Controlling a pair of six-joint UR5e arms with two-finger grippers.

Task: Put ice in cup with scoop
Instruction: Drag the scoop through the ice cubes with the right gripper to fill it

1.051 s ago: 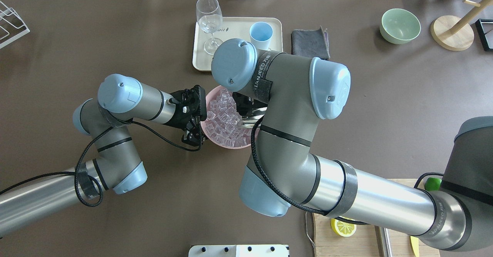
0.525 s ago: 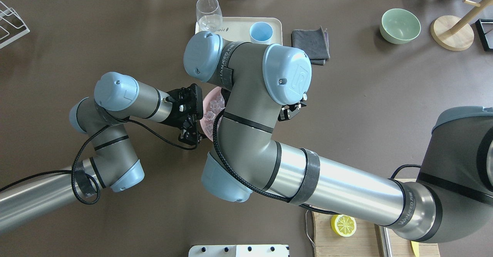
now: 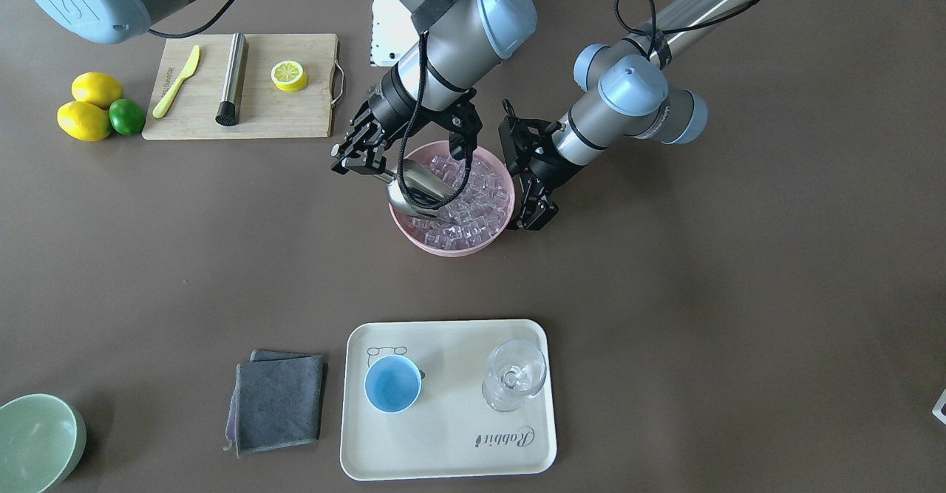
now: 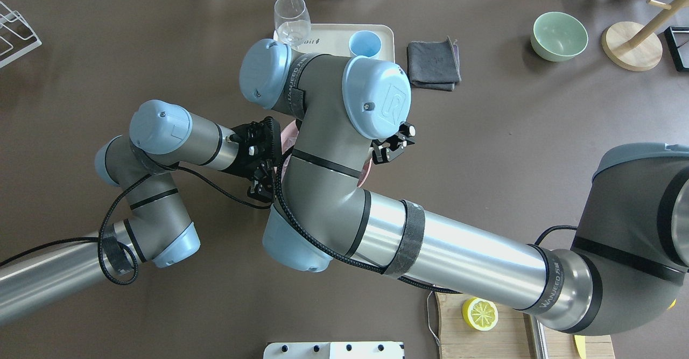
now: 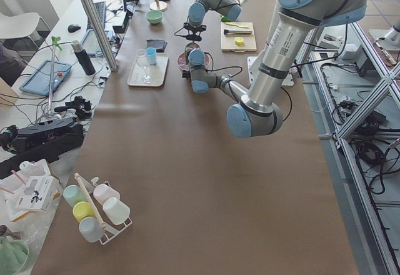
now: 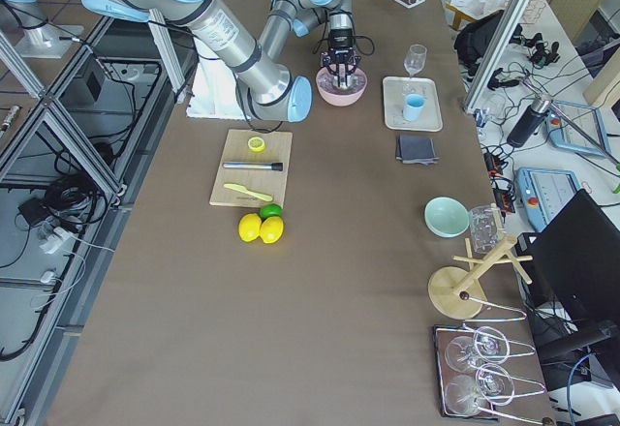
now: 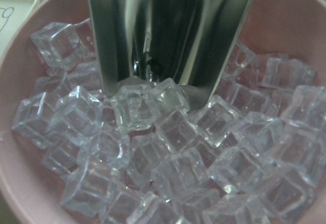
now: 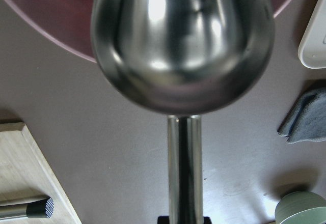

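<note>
I am keeping my left gripper shut on the pink bowl's thin rim opposite the scoop, while my right gripper works the scoop through the ice.
The silver scoop (image 3: 416,185) lies tilted in the pink bowl (image 3: 451,247), its open mouth pushed against the clear ice (image 3: 477,201). The left wrist view shows the scoop (image 7: 168,30) with its lip on the ice (image 7: 168,158). My right gripper (image 3: 362,162) is shut on the scoop's handle (image 8: 183,173) just outside the bowl's rim. My left gripper (image 3: 526,179) is shut on the bowl's opposite rim. The light-blue cup (image 3: 392,383) stands on the cream tray (image 3: 443,445), apart from both grippers. In the overhead view (image 4: 364,44) the cup shows behind my right arm.
A clear stemmed glass (image 3: 515,375) stands on the tray beside the cup. A grey cloth (image 3: 279,400) and a pale green bowl (image 3: 37,441) lie near the tray. A cutting board (image 3: 244,112) holds a lemon half, knife and steel rod. Lemons and a lime (image 3: 127,117) lie beside it.
My right arm has swung left over the bowl in the overhead view and turned its wrist, hiding most of the bowl. My left arm has shifted slightly left.
</note>
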